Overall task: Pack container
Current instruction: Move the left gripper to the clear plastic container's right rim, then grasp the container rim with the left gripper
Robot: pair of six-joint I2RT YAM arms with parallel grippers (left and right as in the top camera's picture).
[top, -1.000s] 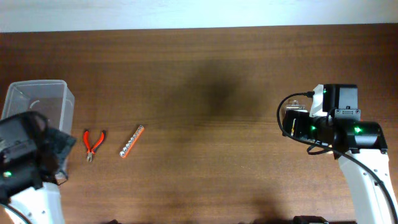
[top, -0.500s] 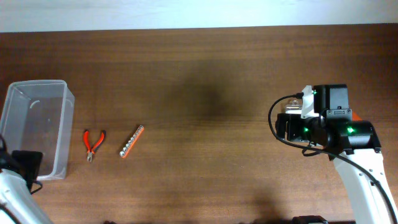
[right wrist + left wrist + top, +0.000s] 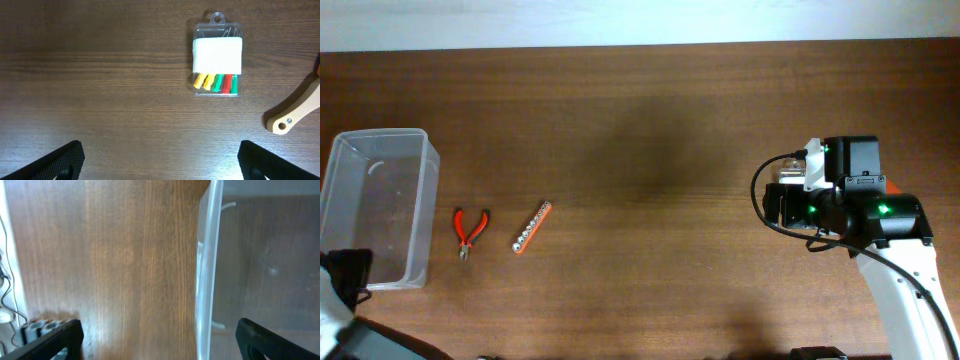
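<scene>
My left fingers are above the container's rim and would miss the rim if they closed now. My left gripper needs to go lower first and then close on the container's rim.
The container is a clear, lidless tub at the table's left edge, and nothing shows inside it. In the left wrist view its rim runs upright between my fingers. My left gripper is open and empty, straddling the tub's near wall. In the overhead view the left arm sits at the bottom left corner. My right gripper is open and empty above bare table. A clear packet of coloured bits lies ahead of it.
Red-handled pliers and an orange strip of sockets lie just right of the container. A wooden handle lies at the right of the right wrist view. The right arm hides the things under it from overhead.
The left arm has pulled back from over the container's near end to the bottom left corner. The right arm shifted slightly left, then stayed still.
</scene>
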